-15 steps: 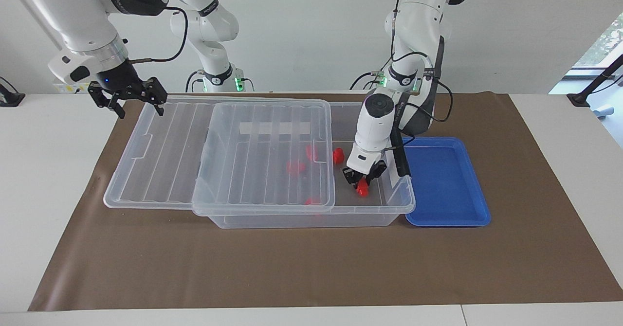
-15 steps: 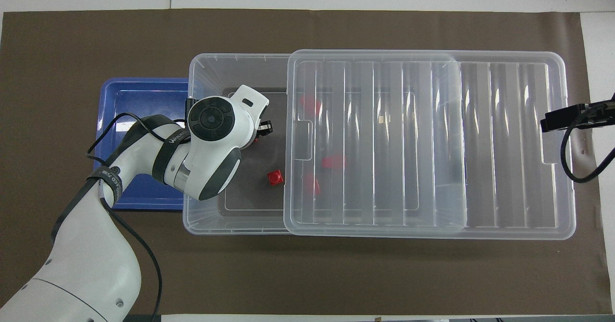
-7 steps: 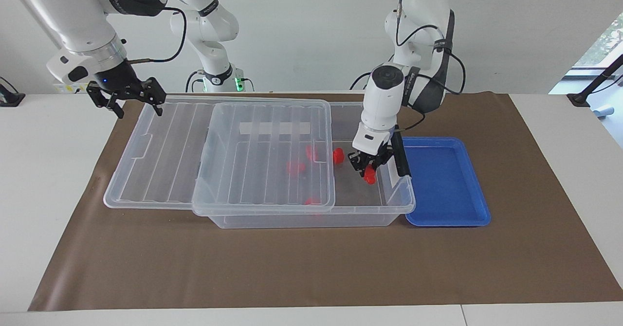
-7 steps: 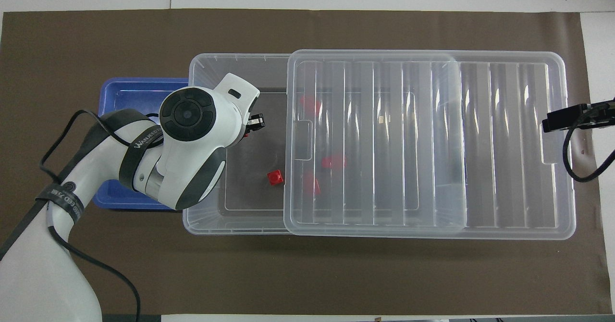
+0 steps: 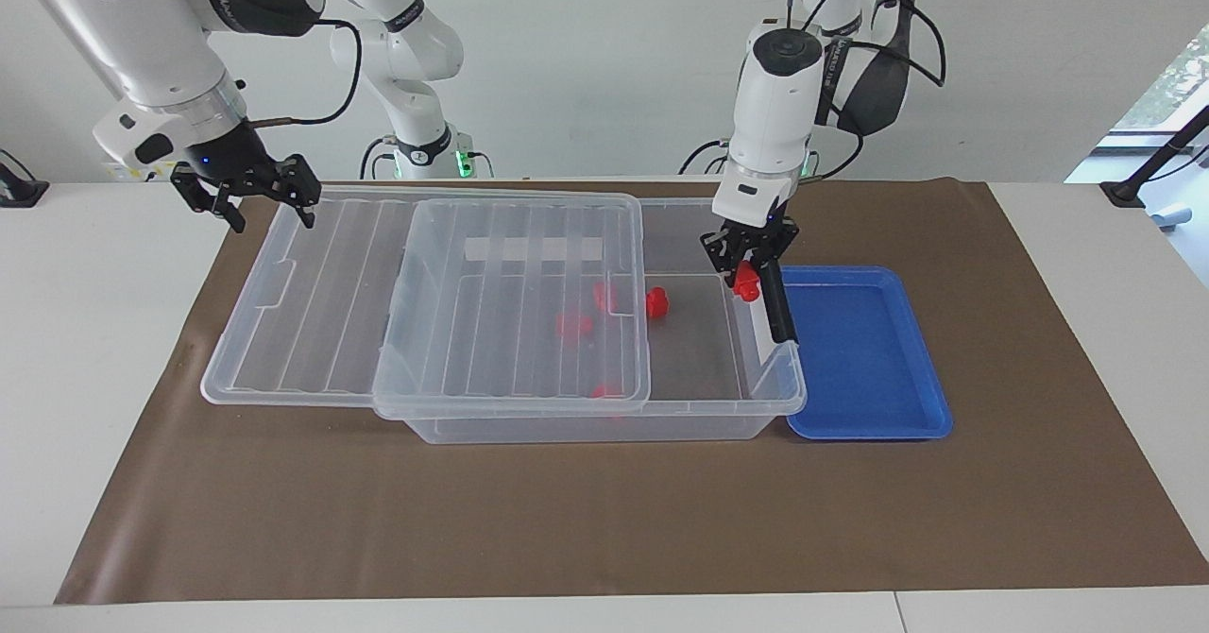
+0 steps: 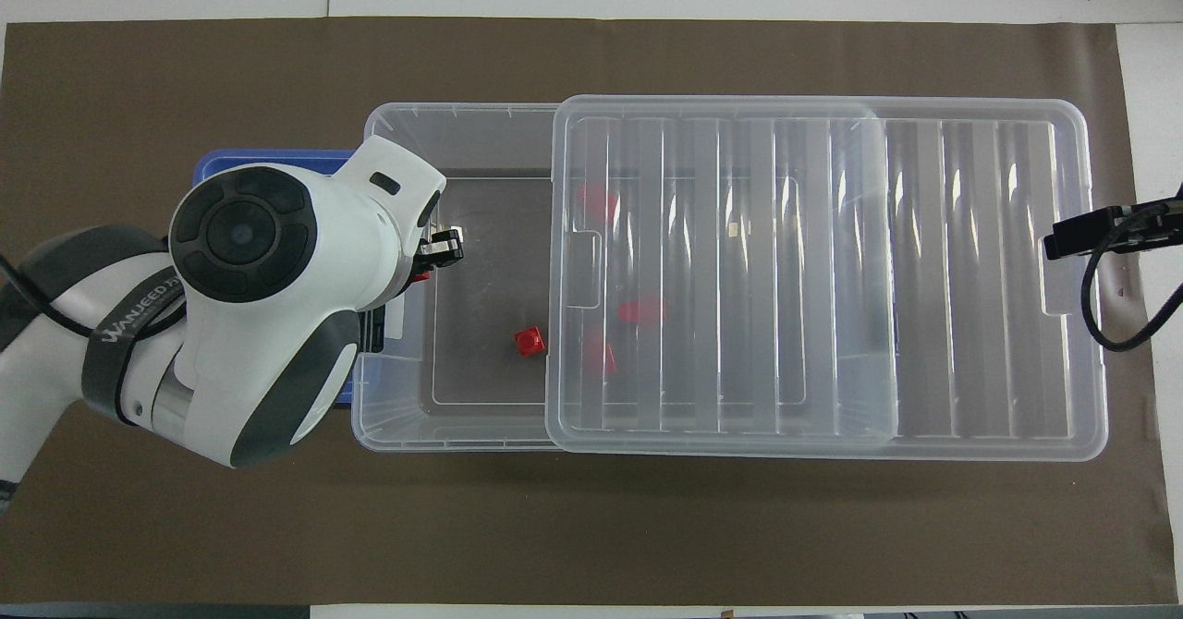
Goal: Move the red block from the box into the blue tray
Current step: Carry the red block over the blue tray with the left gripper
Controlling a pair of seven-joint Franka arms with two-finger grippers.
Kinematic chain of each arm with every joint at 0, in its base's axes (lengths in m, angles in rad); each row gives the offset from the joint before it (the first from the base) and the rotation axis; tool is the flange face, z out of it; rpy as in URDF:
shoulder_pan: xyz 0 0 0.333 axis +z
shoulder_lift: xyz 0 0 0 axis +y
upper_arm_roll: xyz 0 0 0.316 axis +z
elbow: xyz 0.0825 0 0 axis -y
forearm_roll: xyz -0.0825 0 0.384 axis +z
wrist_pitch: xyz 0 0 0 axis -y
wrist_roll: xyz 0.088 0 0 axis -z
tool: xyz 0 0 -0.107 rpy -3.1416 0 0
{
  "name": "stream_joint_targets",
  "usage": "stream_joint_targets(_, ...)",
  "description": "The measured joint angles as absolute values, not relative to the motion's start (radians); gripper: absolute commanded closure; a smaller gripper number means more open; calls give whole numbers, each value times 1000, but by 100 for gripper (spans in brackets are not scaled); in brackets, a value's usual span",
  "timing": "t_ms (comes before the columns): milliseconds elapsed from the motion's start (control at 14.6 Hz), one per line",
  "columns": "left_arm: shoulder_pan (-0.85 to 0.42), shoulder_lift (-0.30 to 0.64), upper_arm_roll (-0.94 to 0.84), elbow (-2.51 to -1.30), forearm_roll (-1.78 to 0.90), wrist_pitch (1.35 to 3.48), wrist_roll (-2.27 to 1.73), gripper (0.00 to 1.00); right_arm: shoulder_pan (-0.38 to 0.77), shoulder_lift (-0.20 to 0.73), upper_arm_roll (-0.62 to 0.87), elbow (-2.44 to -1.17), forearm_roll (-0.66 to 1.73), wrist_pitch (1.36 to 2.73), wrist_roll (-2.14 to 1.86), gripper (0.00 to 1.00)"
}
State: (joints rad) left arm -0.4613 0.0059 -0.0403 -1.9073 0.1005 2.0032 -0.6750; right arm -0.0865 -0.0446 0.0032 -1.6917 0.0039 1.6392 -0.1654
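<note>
The lid's outer end sticks out past the box's side (image 6: 893, 286), leaving its outer edge free to push against. The right gripper will push the lid's overhanging end (image 6: 1071, 273) inward over the box next.
My left gripper (image 5: 746, 269) is shut on a red block (image 5: 748, 282) and holds it in the air over the box's end wall beside the blue tray (image 5: 864, 350). In the overhead view the left wrist covers most of the tray (image 6: 211, 164); only a fingertip (image 6: 445, 248) and a bit of the held block (image 6: 420, 275) show. The clear box (image 5: 586, 425) holds several more red blocks: one uncovered (image 6: 530, 341), the others under the lid (image 6: 640, 310). My right gripper (image 5: 247, 194) is open over the lid's end toward the right arm.
The ribbed clear lid (image 5: 312, 302) lies on the box, slid toward the right arm's end, leaving the end by the tray uncovered. A black clip handle (image 5: 776, 307) stands on that end wall. Brown mat (image 5: 567, 520) covers the table.
My left gripper has risen out of the box with the red block and moved toward the tray end. The right arm has barely moved.
</note>
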Motion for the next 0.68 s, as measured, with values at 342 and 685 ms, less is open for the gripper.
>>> stream_joint_targets(342, -332, -43, -32, -1976, 81, 1996, -421, 100, -201, -57, -2, -1758, 4, 1719, -338, 100)
stream_joint_targets(685, -161, -43, -26, -2065, 6, 2086, -111, 100, -266, -30, -5, -1842, 4, 1815, -364, 100)
